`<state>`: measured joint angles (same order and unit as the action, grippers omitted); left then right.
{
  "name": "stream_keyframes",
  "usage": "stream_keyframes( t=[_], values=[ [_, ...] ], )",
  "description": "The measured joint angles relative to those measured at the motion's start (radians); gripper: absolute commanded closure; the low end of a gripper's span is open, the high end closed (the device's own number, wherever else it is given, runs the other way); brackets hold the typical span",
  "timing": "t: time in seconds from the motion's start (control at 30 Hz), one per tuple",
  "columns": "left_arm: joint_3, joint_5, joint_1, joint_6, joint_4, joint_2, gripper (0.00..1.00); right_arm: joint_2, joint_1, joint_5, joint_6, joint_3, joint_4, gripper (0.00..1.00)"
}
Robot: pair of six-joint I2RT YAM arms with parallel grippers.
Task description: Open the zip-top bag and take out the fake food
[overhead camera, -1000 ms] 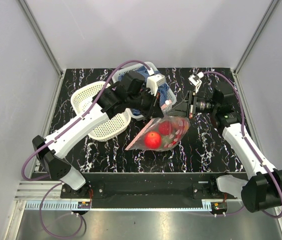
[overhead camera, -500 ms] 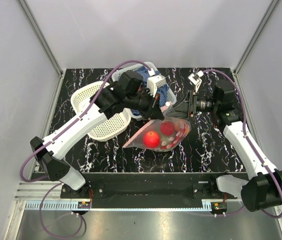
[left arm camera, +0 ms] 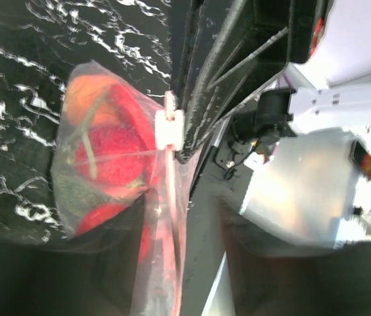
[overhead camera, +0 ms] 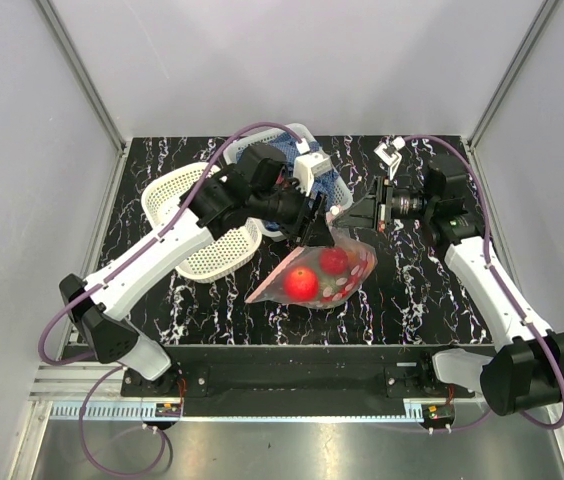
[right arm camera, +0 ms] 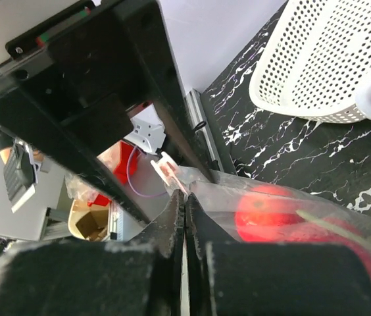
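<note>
The white slider is across the bag's top edge beside my right gripper. My left gripper will grab it next to slide the zip open.
The clear zip-top bag hangs over the middle of the table between both grippers, with its lower end near the tabletop. Inside it lies the fake food: two red fruits and an orange one. My right gripper is shut on the bag's top edge, just beside the white slider. My left gripper is at the same edge from the other side. Its jaws stand apart, with the bag's edge hanging loose between them. The slider sits against the right gripper's black fingers.
A white perforated basket lies left of the bag, under the left arm. A second basket holding a blue cloth stands behind the grippers. Enclosure walls ring the black marbled table.
The left gripper's jaws have parted from the bag's edge. The right gripper has shifted slightly left and now pinches the edge. The bag has sagged a little to the left.
</note>
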<state>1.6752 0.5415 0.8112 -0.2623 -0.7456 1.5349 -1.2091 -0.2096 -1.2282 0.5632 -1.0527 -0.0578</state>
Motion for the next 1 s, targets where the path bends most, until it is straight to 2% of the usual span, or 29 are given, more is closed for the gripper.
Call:
stream_keyframes(
  t=[0.33, 0.5, 0.77, 1.0],
  values=[
    [0.000, -0.197, 0.020, -0.044, 0.075, -0.082, 0.39, 0.055, 0.000, 0.043, 0.116, 0.042, 0.029, 1.00],
    [0.003, -0.200, 0.021, -0.067, 0.121, -0.080, 0.46, 0.064, 0.000, 0.060, 0.145, 0.049, 0.039, 1.00],
    [0.008, -0.198, 0.024, -0.080, 0.134, -0.051, 0.47, 0.073, 0.000, 0.068, 0.169, 0.064, 0.047, 1.00],
    [0.028, -0.194, 0.026, -0.091, 0.149, -0.029, 0.56, 0.080, 0.000, 0.068, 0.178, 0.072, 0.055, 1.00]
  ],
)
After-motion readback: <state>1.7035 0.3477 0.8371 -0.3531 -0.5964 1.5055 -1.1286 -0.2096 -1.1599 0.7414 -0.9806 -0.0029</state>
